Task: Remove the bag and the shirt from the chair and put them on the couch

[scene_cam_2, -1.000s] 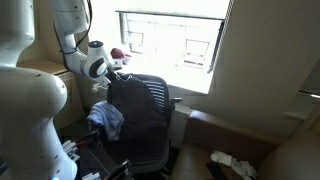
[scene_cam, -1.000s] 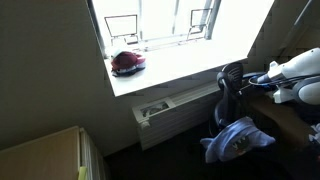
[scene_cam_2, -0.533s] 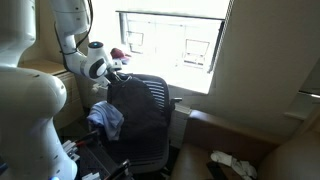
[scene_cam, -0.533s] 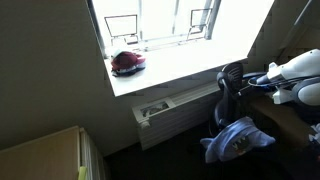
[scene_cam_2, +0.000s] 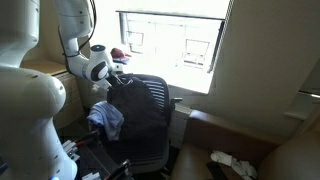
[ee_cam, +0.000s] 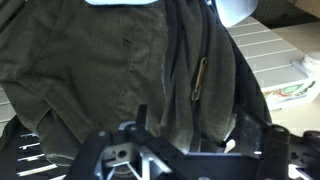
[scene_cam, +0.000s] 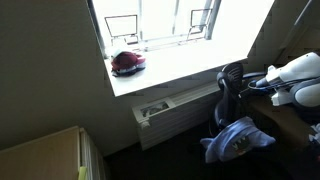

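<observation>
My gripper should close on the fold of the bag's fabric below the zipper now. The fold is between my open fingers, so closing now would hold it.
The black chair stands by the window, and its backrest also shows in an exterior view. A dark olive-grey bag hangs over the backrest. It fills the wrist view, with a zipper down its middle. A blue and white shirt hangs over the armrest, also seen in an exterior view. My gripper is at the top of the backrest. Its jaws stand wide apart with bag fabric between them. The brown couch is at the lower right.
A white window ledge carries a red object. A radiator sits below it. A tan block is at the lower left. Something white lies on the couch. A wall corner rises beside the window.
</observation>
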Tool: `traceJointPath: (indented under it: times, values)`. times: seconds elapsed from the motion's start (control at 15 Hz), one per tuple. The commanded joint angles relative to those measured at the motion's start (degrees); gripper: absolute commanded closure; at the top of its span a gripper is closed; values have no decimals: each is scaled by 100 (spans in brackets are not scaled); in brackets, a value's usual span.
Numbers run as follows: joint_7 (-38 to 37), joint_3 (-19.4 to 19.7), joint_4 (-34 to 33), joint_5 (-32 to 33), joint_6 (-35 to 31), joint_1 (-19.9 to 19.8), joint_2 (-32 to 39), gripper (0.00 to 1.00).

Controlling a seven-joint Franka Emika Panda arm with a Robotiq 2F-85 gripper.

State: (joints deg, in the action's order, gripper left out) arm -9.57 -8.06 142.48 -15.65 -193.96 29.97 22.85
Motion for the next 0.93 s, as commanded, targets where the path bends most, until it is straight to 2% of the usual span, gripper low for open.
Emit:
traceJointPath:
  times: [0.0,0.2,0.53,0.67,0.8,0.87]
  values:
    - [-21,-34,2,74,-124,-12,-4,40]
    - [160,194,19,-9,-185,240,-14,60]
    - [475,827,44,-80,-344,825,-3,96]
    - [561,1090,50,-114,-363,1062,20,100]
    - [586,1299,45,-128,-280,1244,25,100]
    - [372,989,32,40,21,920,-110,99]
